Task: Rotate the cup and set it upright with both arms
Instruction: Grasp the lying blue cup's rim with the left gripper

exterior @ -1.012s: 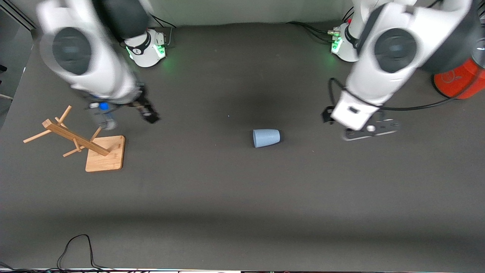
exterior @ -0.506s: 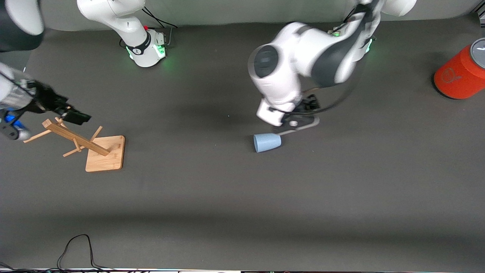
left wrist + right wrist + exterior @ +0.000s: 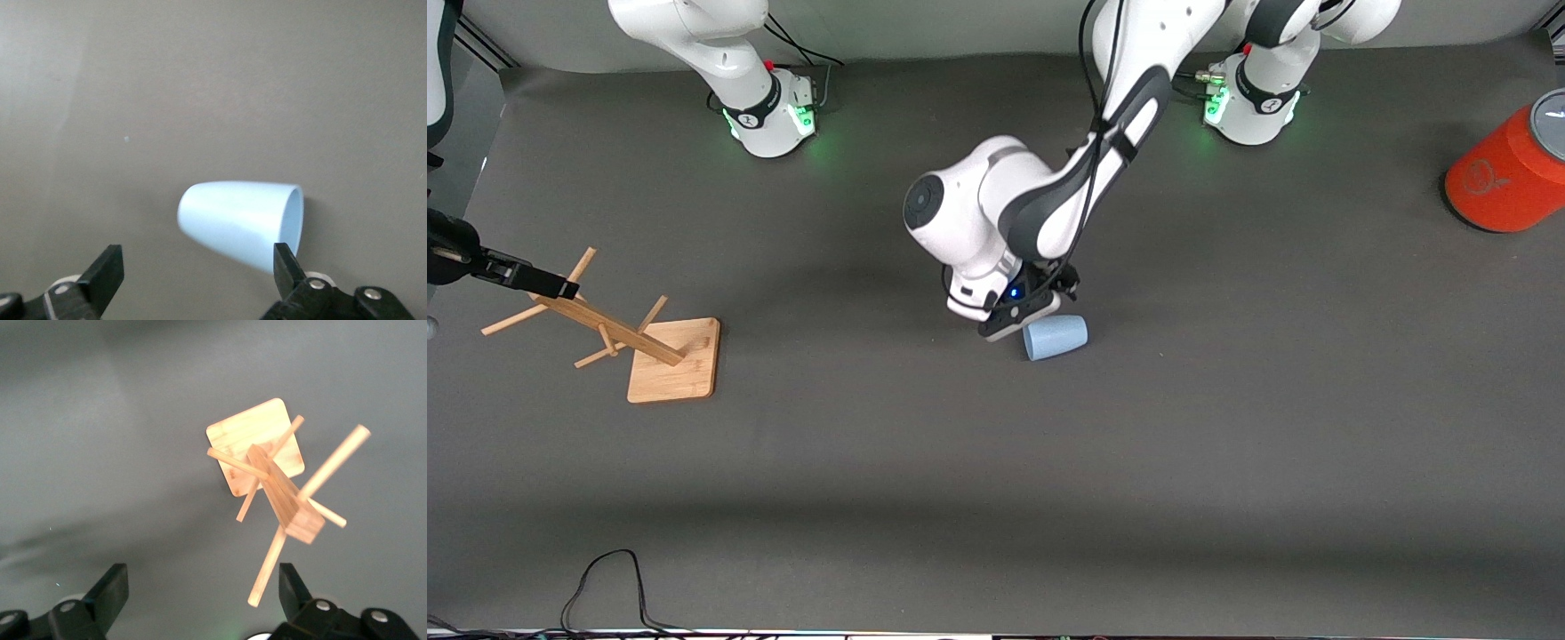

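Note:
My left gripper will bring the cup upright on the tabletop, and for that it needs to grab the pale-blue cup by its rim next.
The pale-blue cup lies on its side near the middle of the table. My left gripper is low beside it, just on the side of the robots' bases. In the left wrist view the gripper is open and empty. The cup lies just ahead of the fingers, and one fingertip stands close to its rim. My right gripper hovers at the right arm's end of the table, over the top of a wooden rack. In the right wrist view it is open and empty.
A wooden peg rack on a square base leans at the right arm's end; it also shows in the right wrist view. An orange-red can stands at the left arm's end. A black cable loops at the table's near edge.
My left arm has swung in from its end of the table and dropped down beside the cup, which has shifted slightly toward the front camera. My right gripper has moved out over the rack's top.

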